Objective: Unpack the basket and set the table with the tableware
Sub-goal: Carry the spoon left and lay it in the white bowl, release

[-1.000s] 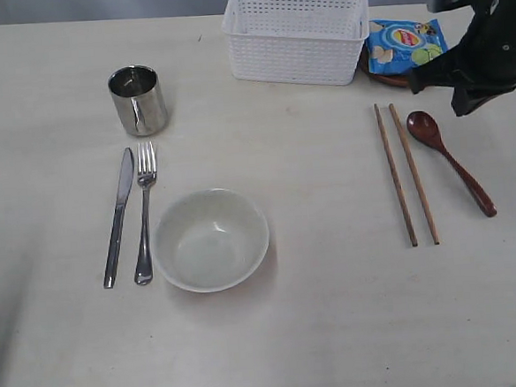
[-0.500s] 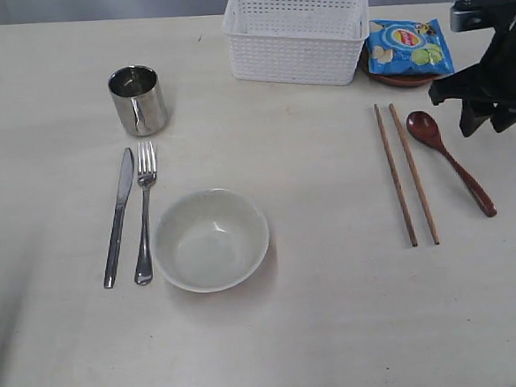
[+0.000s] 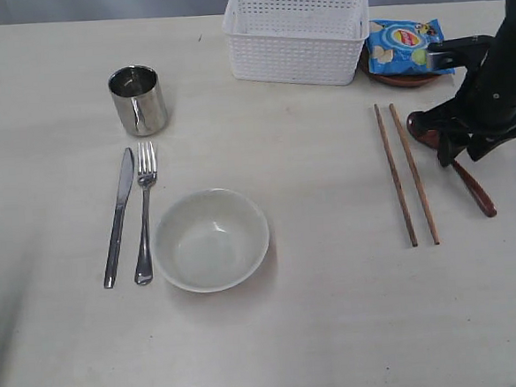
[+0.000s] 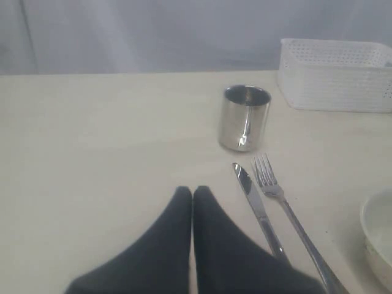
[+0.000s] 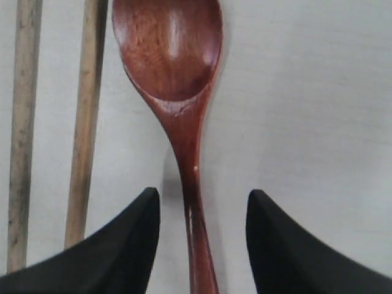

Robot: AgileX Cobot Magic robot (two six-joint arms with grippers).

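The wooden spoon needs to be set in the bowl [image 3: 211,239], so my right gripper will next grab the spoon by its slender handle [image 3: 467,182].
My right gripper [image 3: 461,154] [image 5: 202,195] stands open low over the table [image 3: 330,339], one finger on each side of the red-brown wooden spoon's [image 5: 168,55] [image 3: 477,193] handle, not gripping it. Two wooden chopsticks [image 3: 407,174] [image 5: 86,122] lie parallel just left of the spoon. On the left are the steel cup [image 3: 137,100] [image 4: 245,118], knife [image 3: 118,216] [image 4: 257,208], fork [image 3: 144,210] [image 4: 288,208] and off-white bowl [image 3: 211,239] [image 4: 380,239]. The white basket [image 3: 295,31] [image 4: 337,73] sits at the back. My left gripper [image 4: 192,191] is shut and empty, away from the knife.
A blue chips packet [image 3: 407,46] lies on the brown plate [image 3: 401,80] right of the basket, just behind my right arm. The left arm does not show in the exterior view.
My right gripper has come forward and down from beside the chips packet and now straddles the spoon's handle. Nothing else on the table has moved.
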